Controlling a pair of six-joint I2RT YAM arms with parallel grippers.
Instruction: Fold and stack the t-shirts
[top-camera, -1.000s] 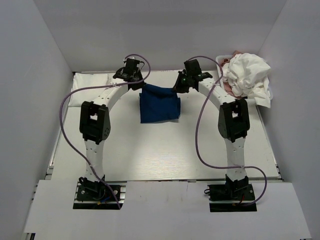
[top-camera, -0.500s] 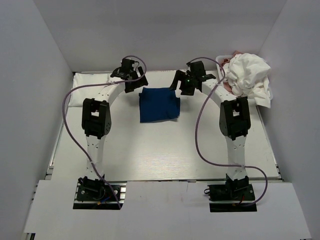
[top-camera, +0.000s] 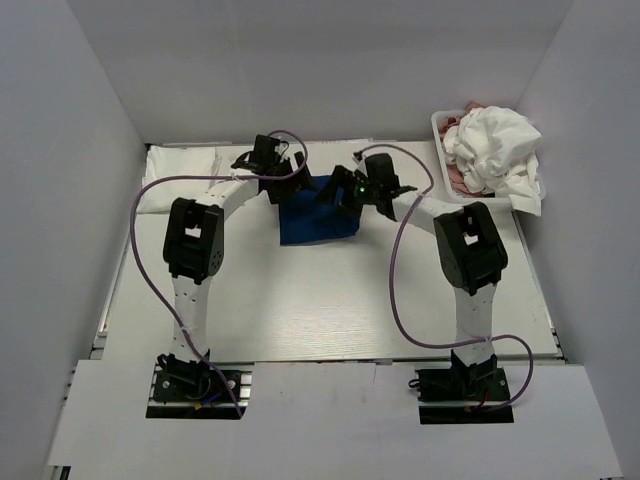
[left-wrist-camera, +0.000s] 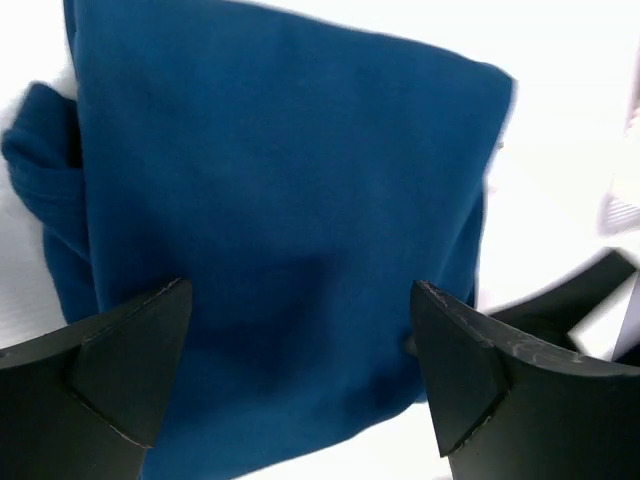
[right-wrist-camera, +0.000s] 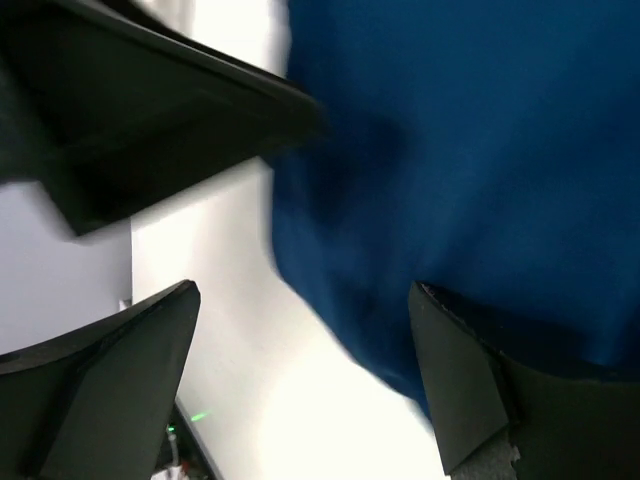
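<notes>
My left gripper grips the folded navy blue t-shirt by the side edge facing the flat white cloth next, so it trails flat for stacking there.
A navy blue t-shirt lies folded into a rough square on the white table, toward the back middle. My left gripper hovers at its far left corner, open; in the left wrist view the blue cloth fills the space beyond the spread fingers of this gripper, untouched. My right gripper is over the far right corner, also open, with the shirt's edge between and beyond the fingertips of the gripper. A crumpled white t-shirt is heaped over a pink one in the basket.
The white lattice basket stands at the back right corner. A flat white cloth lies along the back left edge. Grey walls close in the table on three sides. The left arm's black end shows close by in the right wrist view.
Both grippers opened and let go of the blue shirt's far corners; it settled flat. Both arms then drew inward and nearer, over the shirt's far edge.
</notes>
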